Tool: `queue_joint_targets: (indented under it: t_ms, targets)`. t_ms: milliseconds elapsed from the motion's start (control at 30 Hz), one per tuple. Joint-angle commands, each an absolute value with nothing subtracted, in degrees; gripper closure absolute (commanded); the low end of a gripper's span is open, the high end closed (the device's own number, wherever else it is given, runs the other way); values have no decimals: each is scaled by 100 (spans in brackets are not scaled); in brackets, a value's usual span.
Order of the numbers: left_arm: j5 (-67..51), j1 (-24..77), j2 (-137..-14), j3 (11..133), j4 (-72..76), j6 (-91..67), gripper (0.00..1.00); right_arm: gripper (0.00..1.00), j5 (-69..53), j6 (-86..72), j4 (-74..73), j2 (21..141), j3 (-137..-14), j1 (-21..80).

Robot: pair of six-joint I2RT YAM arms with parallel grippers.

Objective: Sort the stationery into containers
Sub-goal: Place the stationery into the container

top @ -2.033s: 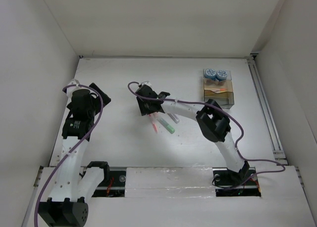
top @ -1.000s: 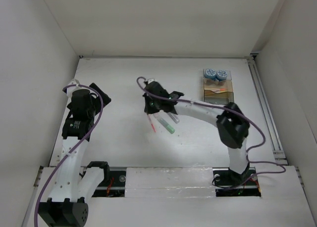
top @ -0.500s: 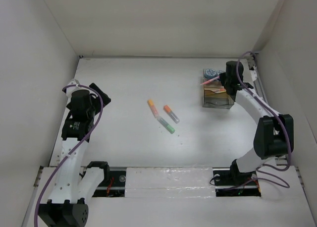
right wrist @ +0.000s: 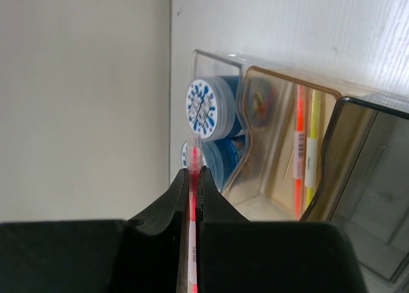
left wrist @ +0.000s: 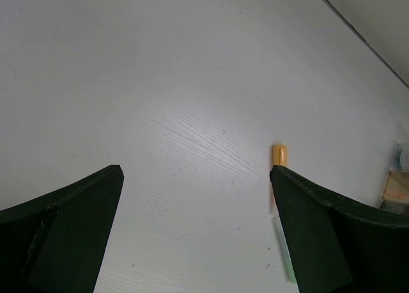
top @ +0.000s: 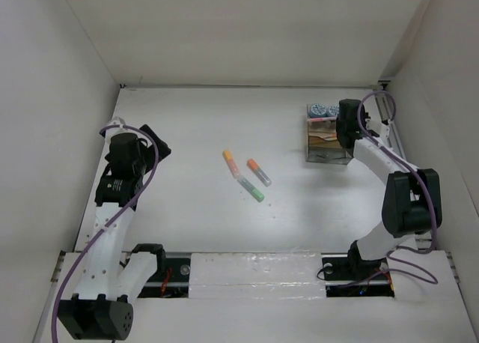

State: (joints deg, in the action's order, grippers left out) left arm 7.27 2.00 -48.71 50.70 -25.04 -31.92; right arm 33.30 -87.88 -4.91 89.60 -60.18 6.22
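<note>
I should lower my right gripper about 8 cm and move it about 2 cm to the right, to the tan section of the organizer box, before I open it. The pink pen [right wrist: 193,153] has its tip pointing over the tubs and would miss that section if I opened now.
My right gripper [right wrist: 193,171] is shut on a pink pen [right wrist: 193,153], whose clear tip pokes out past the fingertips. It hangs over the back end of the clear organizer box [top: 329,150], beside two blue-and-white tubs [right wrist: 206,107]. An orange pen [right wrist: 298,153] and a yellow pen [right wrist: 313,146] lie in a tan compartment. On the table's middle lie an orange pen [top: 230,162], an orange-capped marker [top: 259,171] and a green marker [top: 251,189]. My left gripper [left wrist: 195,171] stands open over bare table at the left [top: 147,145], the orange pen's end [left wrist: 280,155] beside its right finger.
The white back wall [right wrist: 83,101] stands close behind the organizer. A rail [top: 398,156] runs along the table's right edge. The organizer's corner [left wrist: 396,189] shows at the far right of the left wrist view.
My right arm has swung from the pens at mid-table to the organizer at the back right, carrying the pink pen. The left arm has barely shifted.
</note>
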Motion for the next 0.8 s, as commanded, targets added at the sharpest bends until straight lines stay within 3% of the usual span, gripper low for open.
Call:
queue_joint_targets:
  t_ms: [0,767]
  targets:
    - [633,176,-4834,5080,-2285,-3103,1,100,3796,-9175,-981,9350,-6616,528]
    - [527,176,-4887,5027,-2232,-3050,1,100,4026,-9387,-1433,10133,-6838,589]
